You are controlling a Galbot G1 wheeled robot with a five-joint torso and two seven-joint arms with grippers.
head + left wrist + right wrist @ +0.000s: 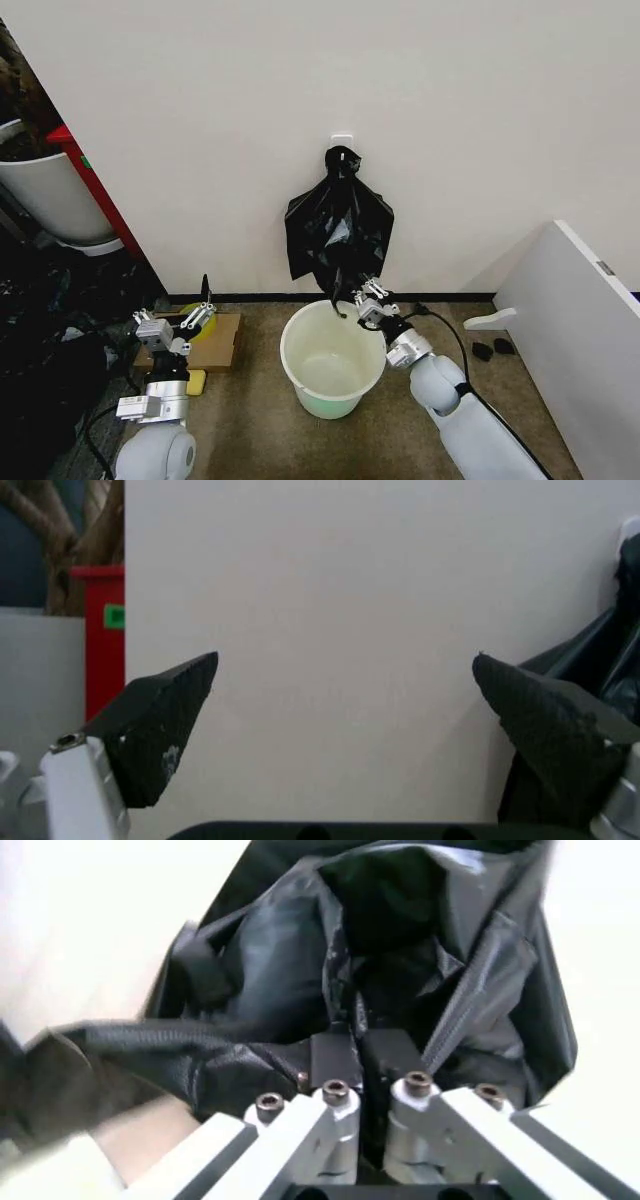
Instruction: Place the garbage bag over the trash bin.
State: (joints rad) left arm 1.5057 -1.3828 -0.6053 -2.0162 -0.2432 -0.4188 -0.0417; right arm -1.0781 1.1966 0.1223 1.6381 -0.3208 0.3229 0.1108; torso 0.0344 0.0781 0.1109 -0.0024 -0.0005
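Observation:
The left gripper grips the bag by its loose lower edge (317, 276) next, since the bag is bunched up at the hook (342, 160) and hangs slack below.
The garbage bag (338, 225) hangs crinkled and black from a white wall hook (342, 139), its lower edge just above the far rim of the trash bin (335, 400). The bin is a round white bucket with a greenish base, standing upright on the carpet against the wall. My right gripper (360, 294) sits at the bag's bottom edge over the bin's back right rim. In the right wrist view this gripper (358, 1054) is shut, pinching a fold of the bag (400, 952). My left gripper (200, 314) stands open to the left of the bin, its fingers wide apart (345, 727) and facing the wall.
A flat cardboard piece (218, 342) with a yellow object (196, 382) lies under the left arm. A large white-grey plant pot (50, 195) and a red panel (95, 190) stand far left. A white board (590, 330) leans at the right, with small dark items (493, 349) on the carpet.

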